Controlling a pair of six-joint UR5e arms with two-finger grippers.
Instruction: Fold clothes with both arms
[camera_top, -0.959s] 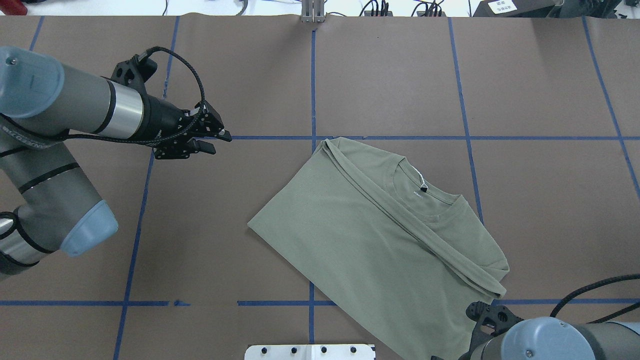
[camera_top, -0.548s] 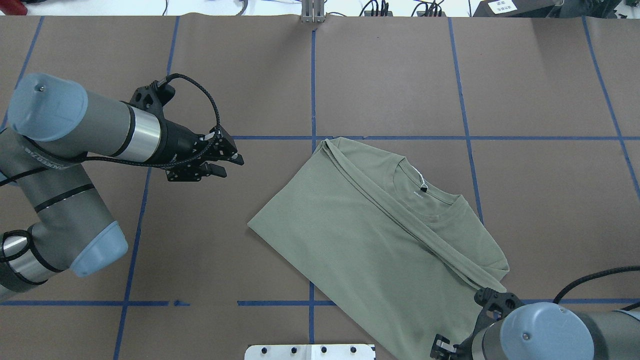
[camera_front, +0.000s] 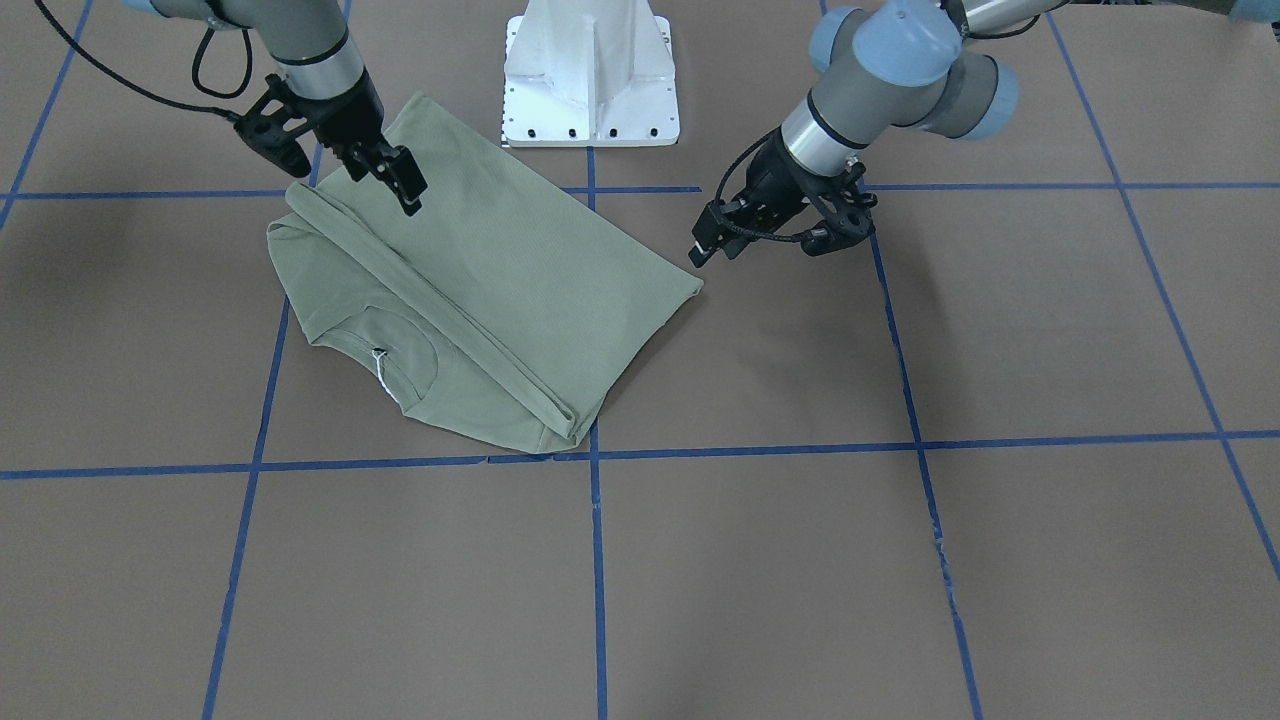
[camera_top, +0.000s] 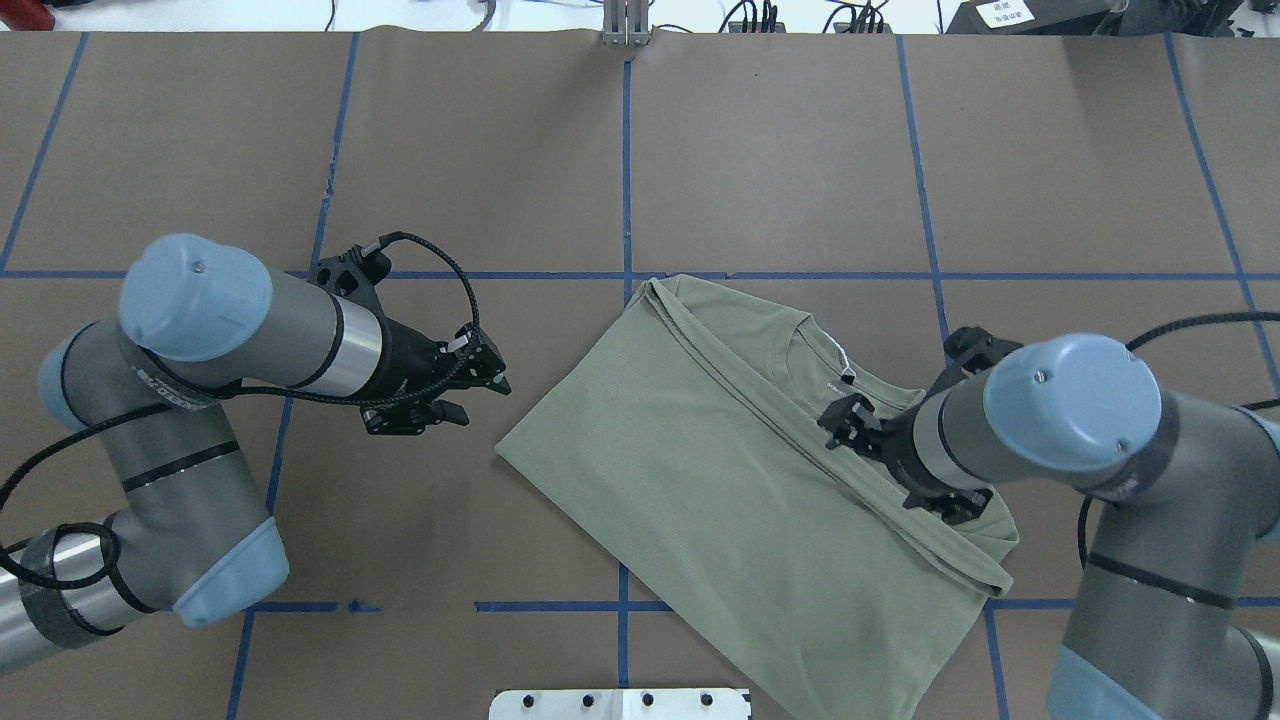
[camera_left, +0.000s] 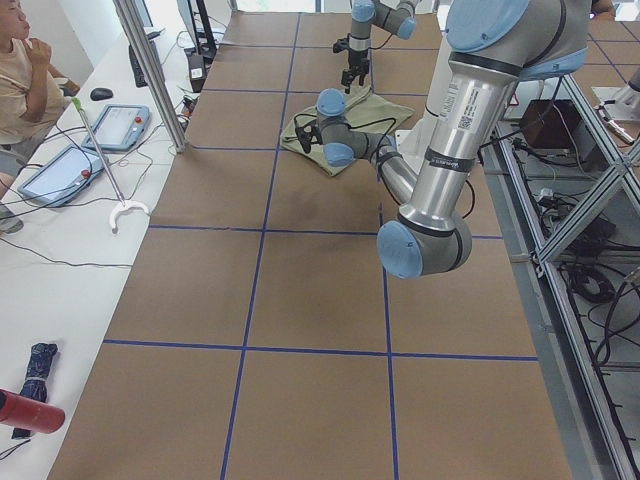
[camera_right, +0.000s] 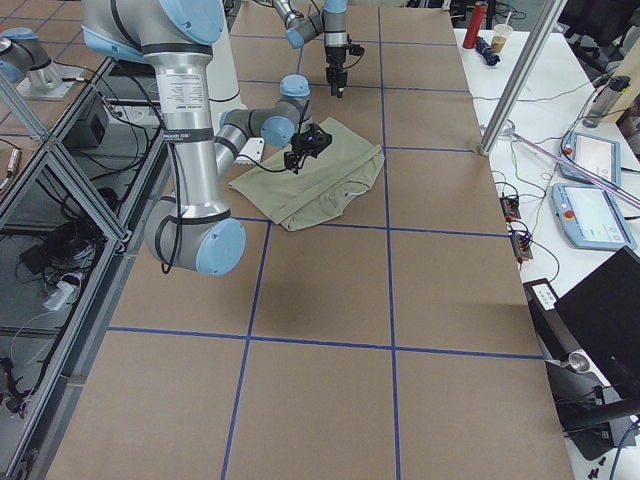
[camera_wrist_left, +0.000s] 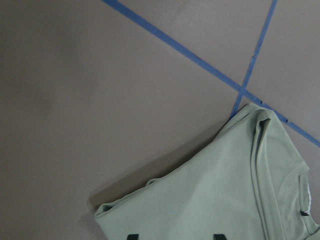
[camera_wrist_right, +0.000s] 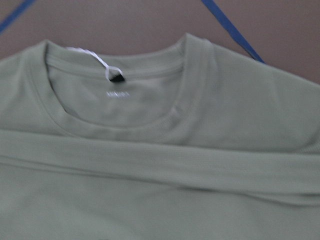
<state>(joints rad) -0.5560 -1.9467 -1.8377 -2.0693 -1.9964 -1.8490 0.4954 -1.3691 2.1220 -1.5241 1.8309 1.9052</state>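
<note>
My left gripper grabs the sage-green shirt's folded-edge corner (camera_front: 696, 283) opposite the collar (camera_front: 385, 366) next, to straighten the shirt for folding.
The sage-green shirt (camera_top: 700, 470) lies folded flat on the brown table, collar and white neck tag (camera_top: 838, 352) up, its bottom hem folded up and running diagonally across it. It also shows in the front view (camera_front: 500, 270). My left gripper (camera_top: 482, 396) is open and empty, low over the table just left of the shirt's left corner (camera_top: 502, 447); it shows in the front view (camera_front: 706, 247) too. The left wrist view shows that corner (camera_wrist_left: 100, 212). My right gripper (camera_front: 403, 185) hovers open over the shirt beside the folded-up hem and holds nothing. The right wrist view shows the collar (camera_wrist_right: 125, 130).
The white pedestal base (camera_front: 590, 70) stands at the near edge, just clear of the shirt. Blue tape lines (camera_top: 626, 180) grid the table. A metal post (camera_top: 626, 25) and cables sit at the far edge. An operator (camera_left: 15, 70) sits at a side table with tablets.
My left arm moved right and nearer, close to the shirt's left corner. My right arm swung from the near edge up over the shirt, to just below the collar.
</note>
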